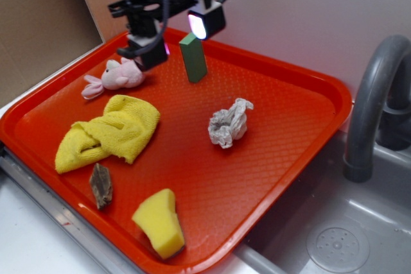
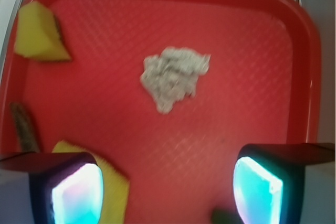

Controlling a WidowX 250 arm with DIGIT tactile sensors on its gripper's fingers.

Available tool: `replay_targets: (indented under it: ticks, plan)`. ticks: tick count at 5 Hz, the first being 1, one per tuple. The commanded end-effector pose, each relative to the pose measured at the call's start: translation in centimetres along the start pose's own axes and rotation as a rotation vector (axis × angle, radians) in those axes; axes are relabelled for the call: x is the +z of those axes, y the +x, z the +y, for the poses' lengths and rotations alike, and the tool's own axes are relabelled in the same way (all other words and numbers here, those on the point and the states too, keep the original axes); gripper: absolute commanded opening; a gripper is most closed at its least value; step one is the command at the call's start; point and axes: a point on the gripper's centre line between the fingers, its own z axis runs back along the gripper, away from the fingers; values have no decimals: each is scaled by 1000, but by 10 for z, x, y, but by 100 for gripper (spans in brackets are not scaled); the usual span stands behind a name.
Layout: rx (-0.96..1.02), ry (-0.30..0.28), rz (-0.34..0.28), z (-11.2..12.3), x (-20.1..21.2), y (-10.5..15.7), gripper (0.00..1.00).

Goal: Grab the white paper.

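Observation:
I will pick out the white paper from the tray next, and for that my gripper will take hold of the wad by its crumpled body (image 1: 227, 126).
The white paper (image 1: 229, 123) is a crumpled white-grey wad lying on the red tray (image 1: 282, 158), right of its middle. In the wrist view the white paper (image 2: 174, 75) lies ahead of the fingers, a little left of centre. My gripper (image 1: 174, 35) hangs open and empty above the tray's far left part, well away from the paper, above the pink plush toy and the green block. In the wrist view my gripper (image 2: 167, 190) shows two glowing pads (image 2: 77, 195) wide apart with bare tray between them.
A pink plush toy (image 1: 115, 76), a yellow cloth (image 1: 109, 131), a green block (image 1: 192, 58), a brown wood chip (image 1: 101, 185) and a yellow sponge (image 1: 160, 222) share the tray. A grey faucet (image 1: 376, 104) and sink (image 1: 334, 242) stand at the right.

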Motion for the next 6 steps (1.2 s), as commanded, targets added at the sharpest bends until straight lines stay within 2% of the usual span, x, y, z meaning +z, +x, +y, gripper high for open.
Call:
replay_targets:
  ticks: [1, 3, 4, 5, 6]
  plan:
    - [-187, -67, -50, -23, -25, 47, 100]
    - [-123, -188, -7, -27, -65, 48, 100]
    - [-105, -212, -18, -25, -72, 42, 100]
    - [-118, -222, 1, -28, -76, 46, 0]
    - [-128, -218, 21, -32, -78, 49, 0]
